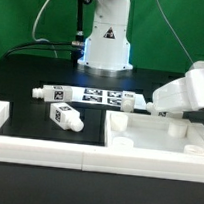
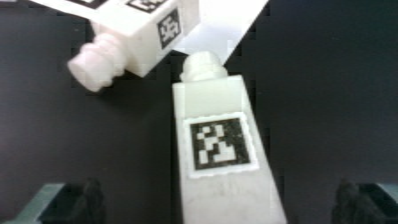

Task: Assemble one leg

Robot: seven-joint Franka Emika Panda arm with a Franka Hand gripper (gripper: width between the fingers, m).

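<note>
My open fingers are still above the tagged white leg, so I need to lower my gripper further around it before I close it.
A white leg (image 2: 217, 140) with a black-and-white code tag lies on the black table, its narrower stub end (image 2: 205, 68) pointing away from the wrist. My gripper (image 2: 217, 203) is open. Its dark fingers (image 2: 71, 203) stand wide apart on either side of the leg, clear of it. In the exterior view the gripper (image 1: 150, 107) is low at the right, over that leg (image 1: 133, 100). Two more legs lie at the exterior view's left, one at the back (image 1: 49, 92) and one nearer the front (image 1: 64, 115). Another white tagged piece (image 2: 134, 45) lies just beyond the stub.
The large flat white panel (image 1: 157, 137) lies at the exterior view's front right. A white raised border (image 1: 46, 150) runs along the front and left. The marker board (image 1: 96, 93) lies mid-table. The robot base (image 1: 105, 40) stands at the back.
</note>
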